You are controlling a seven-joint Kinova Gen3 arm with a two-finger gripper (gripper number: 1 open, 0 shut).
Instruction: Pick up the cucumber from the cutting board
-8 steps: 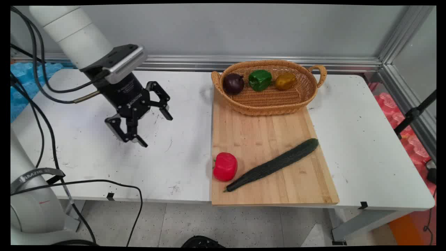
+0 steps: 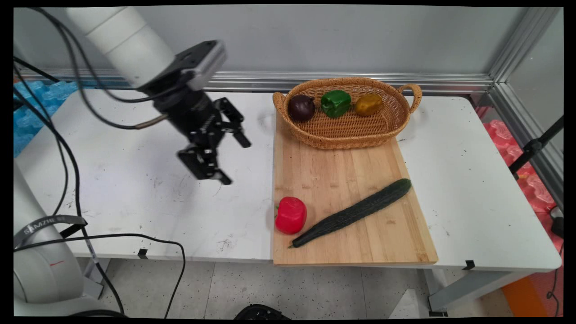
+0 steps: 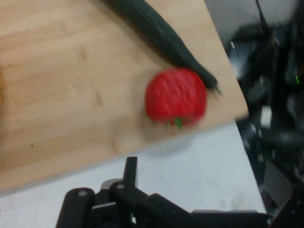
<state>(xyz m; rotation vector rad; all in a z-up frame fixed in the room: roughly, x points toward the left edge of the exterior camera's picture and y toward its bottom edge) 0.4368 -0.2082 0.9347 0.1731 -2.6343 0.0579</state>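
Note:
The long dark green cucumber should go in the wicker basket, so my gripper needs to grab it next by its thick middle.
My gripper hangs open above the bare white table, left of the wooden cutting board, with nothing between its fingers. The nearest thing is a red bell pepper at the board's near left corner; in the hand view the red pepper lies ahead of the fingers, stem toward me. A long dark green cucumber lies diagonally on the board beside the pepper, and the cucumber runs behind the pepper in the hand view. The gripper touches nothing.
A wicker basket stands on the board's far end, holding a dark purple fruit, a green pepper and a yellow-brown fruit. Black cables hang at the left. A metal rail lines the back wall.
The gripper has moved right and a little toward the back, closer to the cutting board. It stays open. The vegetables and basket have not moved.

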